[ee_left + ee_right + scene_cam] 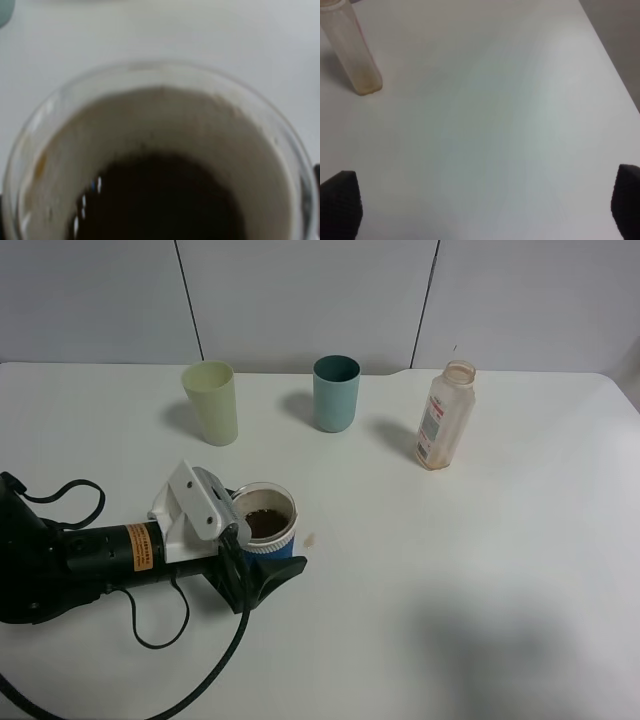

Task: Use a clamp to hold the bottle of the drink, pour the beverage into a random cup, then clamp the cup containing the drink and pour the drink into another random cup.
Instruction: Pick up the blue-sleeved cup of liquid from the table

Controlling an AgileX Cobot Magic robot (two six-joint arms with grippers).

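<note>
My left gripper should grab the white cup by its blue band next, so it can pour the drink into another cup point(210, 400).
The white cup with a blue band point(266, 522) stands upright on the table at the left, with dark brown beverage point(265, 523) in it. My left gripper point(262, 538) reaches in from the left, open, and the cup sits between its fingers point(275, 573). The far finger is hidden behind the cup. The left wrist view is filled by the cup's stained inside point(165, 110) and the dark beverage point(160, 205). The bottle point(444, 417) stands uncapped at the back right, nearly empty. My right gripper point(485, 210) hangs open over bare table, well away from the bottle point(355, 55).
A tall pale yellow-green tumbler point(212, 402) stands at the back left, a shorter teal cup point(336, 392) to its right. A small spot point(310, 538) lies on the white table point(480, 570) beside the banded cup. Black cables point(150, 630) trail behind the left arm.
</note>
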